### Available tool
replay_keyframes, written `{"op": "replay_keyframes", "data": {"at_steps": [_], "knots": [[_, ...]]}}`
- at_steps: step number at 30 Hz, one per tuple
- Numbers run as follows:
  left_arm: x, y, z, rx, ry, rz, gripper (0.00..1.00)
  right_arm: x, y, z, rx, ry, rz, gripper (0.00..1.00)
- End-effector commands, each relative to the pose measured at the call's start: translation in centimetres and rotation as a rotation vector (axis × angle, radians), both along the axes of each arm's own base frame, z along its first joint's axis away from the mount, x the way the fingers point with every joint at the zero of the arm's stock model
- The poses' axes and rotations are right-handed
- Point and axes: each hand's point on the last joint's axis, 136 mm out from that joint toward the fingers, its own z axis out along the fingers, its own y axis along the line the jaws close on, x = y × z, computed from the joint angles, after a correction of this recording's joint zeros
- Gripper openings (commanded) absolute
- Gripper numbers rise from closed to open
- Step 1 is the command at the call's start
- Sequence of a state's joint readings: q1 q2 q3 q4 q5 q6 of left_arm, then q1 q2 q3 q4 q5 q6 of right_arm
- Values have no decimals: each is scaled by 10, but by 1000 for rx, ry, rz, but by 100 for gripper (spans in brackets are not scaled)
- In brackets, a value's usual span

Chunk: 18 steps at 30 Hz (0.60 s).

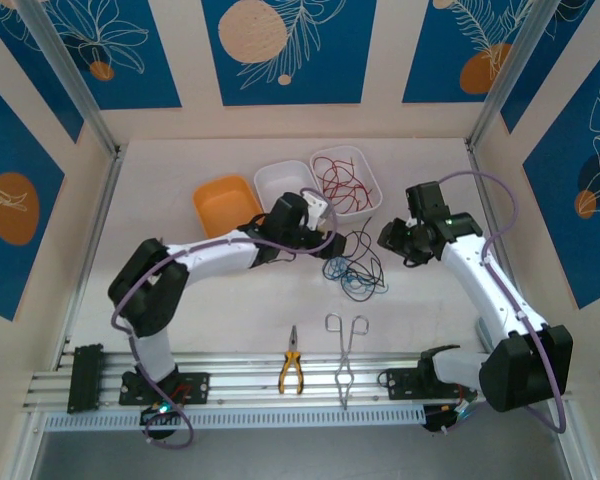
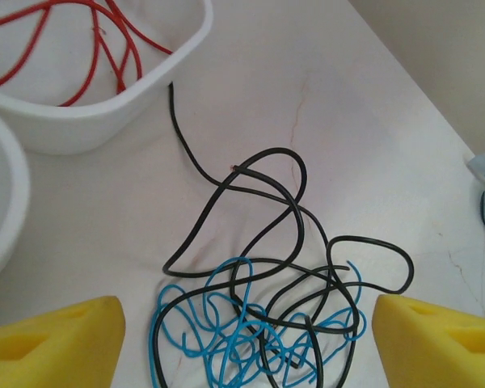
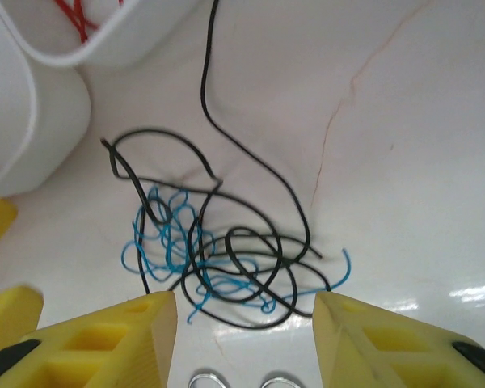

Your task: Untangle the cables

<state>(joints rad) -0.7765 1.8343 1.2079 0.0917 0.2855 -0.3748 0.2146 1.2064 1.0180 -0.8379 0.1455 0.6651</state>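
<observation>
I will take hold of the black cable's outer loop next with my right gripper, away from my left gripper, to untangle the cable.
A tangle of black cables (image 2: 291,242) and blue cables (image 2: 226,339) lies on the white table (image 1: 230,300), seen from above as a small knot (image 1: 358,268) in the middle. One black strand (image 3: 206,73) runs off toward a white bin. Red cables (image 2: 89,40) lie apart inside that bin (image 1: 346,180). My left gripper (image 2: 246,347) hangs low over the tangle's left side (image 1: 328,245), open, with the yellow fingers (image 2: 56,343) standing either side of the knot. My right gripper (image 3: 246,323) is open on the tangle's right (image 1: 393,240), the knot just beyond its fingertips.
An orange bin (image 1: 225,205) and a second white bin (image 1: 283,183) stand at the back beside the red-cable bin. Yellow-handled pliers (image 1: 291,372) and metal forceps (image 1: 346,350) lie near the front rail. The forceps' rings (image 3: 238,380) sit to the front and left of my right gripper.
</observation>
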Motion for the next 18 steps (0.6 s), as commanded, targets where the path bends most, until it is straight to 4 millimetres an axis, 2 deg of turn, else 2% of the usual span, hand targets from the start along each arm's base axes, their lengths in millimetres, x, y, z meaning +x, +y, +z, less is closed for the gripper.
{"op": "replay_keyframes", "data": {"at_steps": [1, 6, 14, 18], "knots": [[-1, -20, 3, -15, -6, -92, 79, -14, 17, -8, 104, 30, 23, 47], [8, -38, -7, -15, 2, -126, 76, -25, 23, -31, 101, 80, 49, 47], [20, -49, -26, 41, -8, -143, 74, -21, 27, -54, 50, 140, 74, 49], [19, -54, -34, 90, -35, -170, 74, -18, 25, -67, 24, 175, 67, 47]]}}
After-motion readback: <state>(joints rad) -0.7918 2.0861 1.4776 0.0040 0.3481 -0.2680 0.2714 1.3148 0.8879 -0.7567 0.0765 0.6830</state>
